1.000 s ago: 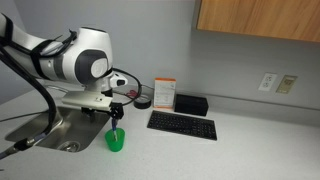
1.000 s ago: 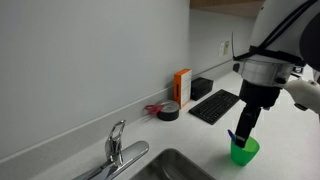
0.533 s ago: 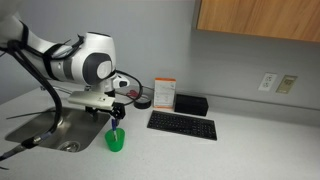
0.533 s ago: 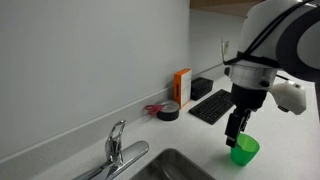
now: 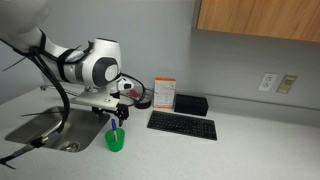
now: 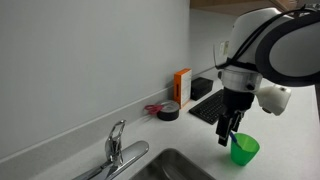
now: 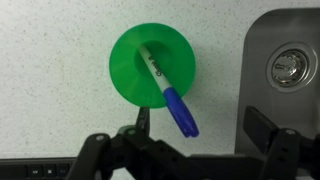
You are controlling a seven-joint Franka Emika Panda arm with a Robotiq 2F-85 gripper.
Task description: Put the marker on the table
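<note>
The blue end (image 5: 114, 126) (image 7: 181, 113) reaches back past my open fingers, and they are level with its sides. My gripper should close on it now.
The marker (image 7: 170, 92) stands tilted in the small green cup (image 7: 130, 75), white end down inside and blue end sticking out over the rim. The cup stands on the light table (image 7: 60, 110) next to the steel sink (image 7: 285, 65). My gripper (image 7: 200, 125) is open just above the cup, its two fingers wide apart on either side of the marker's blue end without touching it. In both exterior views the gripper (image 5: 119, 118) (image 6: 228, 130) hangs just above the cup (image 5: 115, 141) (image 6: 245, 150). The marker's blue end shows there.
A black keyboard (image 5: 182, 125) lies beyond the cup. An orange box (image 5: 164, 94), a black box (image 5: 191, 104) and a tape roll (image 6: 169, 111) stand by the wall. The sink (image 5: 45, 130) with its faucet (image 6: 117, 148) lies beside the cup.
My gripper has moved down toward the cup and shifted slightly to the side. The marker has stayed in the cup.
</note>
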